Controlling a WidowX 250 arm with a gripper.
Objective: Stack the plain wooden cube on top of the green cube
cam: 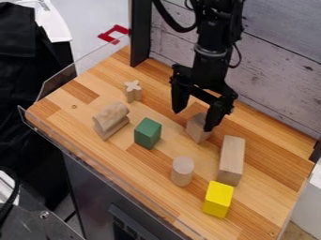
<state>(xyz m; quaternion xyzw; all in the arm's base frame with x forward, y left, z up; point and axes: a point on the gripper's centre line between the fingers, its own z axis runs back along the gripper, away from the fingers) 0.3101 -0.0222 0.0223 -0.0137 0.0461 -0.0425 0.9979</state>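
My gripper grabs the plain wooden block (198,129) by its opposite sides next. Then it stacks the block on the green block.
The black gripper (195,121) hangs over the upper middle of the wooden table, its two fingers spread wide and open. Nearest to it is a plain wooden block (198,129), partly behind the right finger; whether they touch I cannot tell. Left of centre stands a green block (148,133). A wooden cylinder (182,171) stands upright lower down, with a long wooden block (231,160) to its right. The yellow block (218,199) is nearest the lower right. On the left are an arched wooden piece (111,120) and a small cross-shaped wooden piece (132,91).
A clear plastic guard (94,165) runs along the left and front edges of the wooden table (263,206). Behind the table rises a grey plank wall (276,70), with a black post (140,33) at the back left corner.
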